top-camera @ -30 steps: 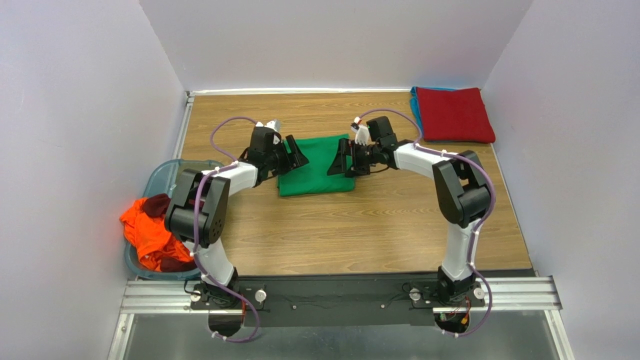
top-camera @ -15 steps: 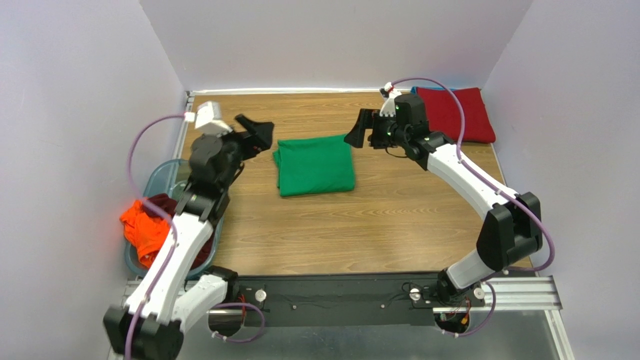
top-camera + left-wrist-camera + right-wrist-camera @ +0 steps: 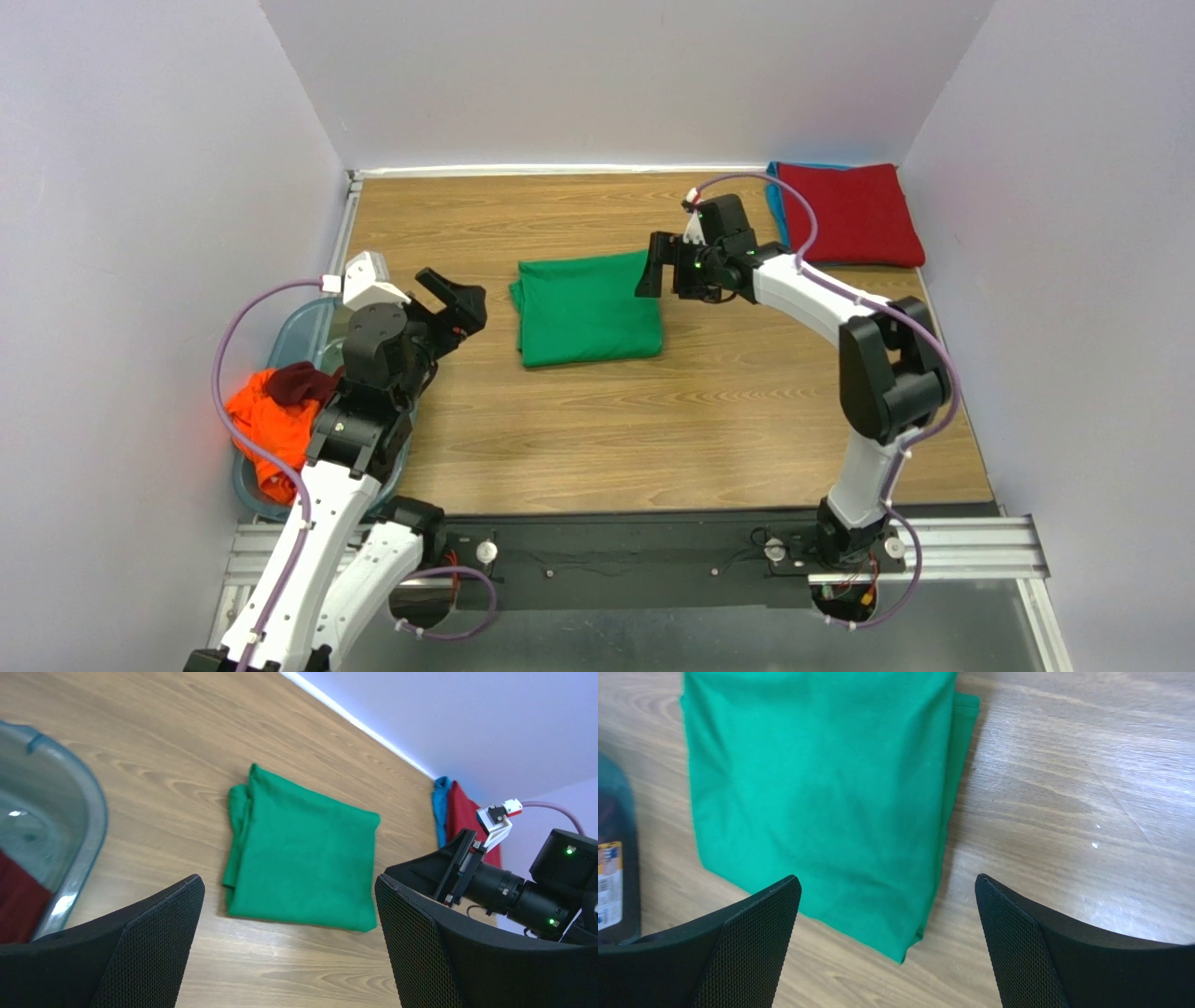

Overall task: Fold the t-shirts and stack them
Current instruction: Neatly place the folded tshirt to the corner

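The folded green t-shirt needs to go onto the red t-shirt still folded, so my right gripper needs to grab the folded green t-shirt's side edge nearest the red t-shirt (image 3: pixel 849 213) next, with its layers together.
A bright green t-shirt (image 3: pixel 586 311) lies folded into a rectangle on the wooden table. It also shows in the left wrist view (image 3: pixel 302 857) and the right wrist view (image 3: pixel 822 798). My left gripper (image 3: pixel 456 305) is open and empty, left of the shirt and apart from it (image 3: pixel 288 903). My right gripper (image 3: pixel 657 273) is open and empty above the shirt's far right corner (image 3: pixel 887 882). A folded red t-shirt (image 3: pixel 849 213) lies on a teal-blue one (image 3: pixel 773 196) at the far right. An orange t-shirt (image 3: pixel 267 427) and a dark maroon one (image 3: pixel 295 382) sit crumpled in the tub.
The translucent bluish tub (image 3: pixel 302 333) stands at the table's left edge beside my left arm; its rim shows in the left wrist view (image 3: pixel 91 812). White walls close the table on three sides. A metal rail (image 3: pixel 982 546) runs along the near edge.
Both grippers left the green shirt and rose. The left arm then drew back toward the tub. The right gripper came back down to the shirt's far right corner. The shirt has not moved.
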Robot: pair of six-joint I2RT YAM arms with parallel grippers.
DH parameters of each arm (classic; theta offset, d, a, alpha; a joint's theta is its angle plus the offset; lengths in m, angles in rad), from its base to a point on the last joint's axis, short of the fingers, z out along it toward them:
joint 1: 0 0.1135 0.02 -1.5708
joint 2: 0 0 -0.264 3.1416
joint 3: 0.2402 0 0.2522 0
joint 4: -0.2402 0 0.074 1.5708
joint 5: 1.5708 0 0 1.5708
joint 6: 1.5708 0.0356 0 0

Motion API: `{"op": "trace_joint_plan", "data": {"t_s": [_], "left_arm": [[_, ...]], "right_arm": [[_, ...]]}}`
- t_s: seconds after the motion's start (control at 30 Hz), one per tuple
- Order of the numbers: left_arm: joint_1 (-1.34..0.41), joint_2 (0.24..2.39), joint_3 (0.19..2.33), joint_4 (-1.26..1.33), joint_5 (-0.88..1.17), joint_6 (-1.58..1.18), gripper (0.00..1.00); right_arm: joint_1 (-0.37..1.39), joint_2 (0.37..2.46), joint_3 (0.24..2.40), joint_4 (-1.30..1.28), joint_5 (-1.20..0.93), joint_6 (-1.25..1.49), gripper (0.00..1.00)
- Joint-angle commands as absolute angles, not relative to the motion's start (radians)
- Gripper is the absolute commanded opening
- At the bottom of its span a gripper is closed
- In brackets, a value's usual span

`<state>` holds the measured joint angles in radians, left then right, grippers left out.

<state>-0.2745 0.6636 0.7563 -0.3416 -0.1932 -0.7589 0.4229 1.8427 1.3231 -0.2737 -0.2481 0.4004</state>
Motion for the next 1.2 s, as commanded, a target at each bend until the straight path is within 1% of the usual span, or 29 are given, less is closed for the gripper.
{"op": "trace_joint_plan", "data": {"t_s": [0.0, 0.13, 0.17, 0.23, 0.27, 0.33, 0.37, 0.5, 0.53, 0.57, 0.6, 0.67, 0.77, 0.8, 0.87, 1.07, 1.1, 1.13, 1.17], "left_arm": [[-0.272, 0.638, 0.784, -0.471, -0.27, -0.747, 0.98], [-0.27, 0.603, 0.729, -0.465, -0.241, -0.741, 0.98], [-0.271, 0.598, 0.723, -0.465, -0.232, -0.738, 0.98], [-0.272, 0.589, 0.715, -0.474, -0.23, -0.738, 0.98], [-0.272, 0.586, 0.712, -0.476, -0.23, -0.738, 0.98], [-0.272, 0.58, 0.707, -0.48, -0.229, -0.736, 0.98], [-0.272, 0.578, 0.706, -0.48, -0.226, -0.736, 0.98], [-0.272, 0.578, 0.703, -0.479, -0.218, -0.733, 0.98], [-0.272, 0.575, 0.703, -0.479, -0.215, -0.732, 0.98], [-0.272, 0.574, 0.703, -0.477, -0.213, -0.732, 0.98], [-0.272, 0.572, 0.701, -0.48, -0.213, -0.732, 0.98], [-0.272, 0.568, 0.701, -0.482, -0.216, -0.733, 0.98], [-0.272, 0.56, 0.698, -0.482, -0.228, -0.742, 0.98], [-0.272, 0.557, 0.696, -0.48, -0.23, -0.745, 0.98], [-0.272, 0.554, 0.693, -0.476, -0.224, -0.747, 0.98], [-0.272, 0.545, 0.69, -0.474, -0.233, -0.753, 0.98], [-0.272, 0.546, 0.69, -0.476, -0.238, -0.758, 0.98], [-0.272, 0.545, 0.689, -0.477, -0.244, -0.761, 0.98], [-0.272, 0.545, 0.69, -0.477, -0.247, -0.761, 0.98]], "right_arm": [[0.419, 1.928, 1.391, -0.296, -0.262, 0.4, 1.0], [0.419, 1.999, 1.431, -0.302, -0.247, 0.402, 0.97], [0.419, 2.009, 1.436, -0.302, -0.245, 0.4, 0.94], [0.419, 2.036, 1.447, -0.304, -0.247, 0.399, 0.91], [0.419, 2.043, 1.451, -0.304, -0.25, 0.399, 0.88], [0.419, 2.066, 1.457, -0.304, -0.268, 0.394, 0.84], [0.419, 2.072, 1.459, -0.304, -0.279, 0.394, 0.81], [0.419, 2.112, 1.468, -0.304, -0.301, 0.394, 0.77], [0.419, 2.124, 1.468, -0.304, -0.307, 0.393, 0.73], [0.42, 2.132, 1.468, -0.304, -0.314, 0.393, 0.73], [0.419, 2.137, 1.468, -0.304, -0.319, 0.391, 0.69], [0.419, 2.149, 1.467, -0.304, -0.331, 0.39, 0.66], [0.42, 2.158, 1.462, -0.302, -0.377, 0.384, 0.64], [0.423, 2.166, 1.463, -0.302, -0.386, 0.38, 0.6], [0.428, 2.175, 1.471, -0.304, -0.396, 0.374, 0.54], [0.452, 2.212, 1.496, -0.304, -0.402, 0.345, 0.44], [0.457, 2.215, 1.503, -0.304, -0.391, 0.333, 0.42], [0.468, 2.22, 1.506, -0.302, -0.377, 0.325, 0.37], [0.472, 2.221, 1.509, -0.304, -0.377, 0.318, 0.34]]}}
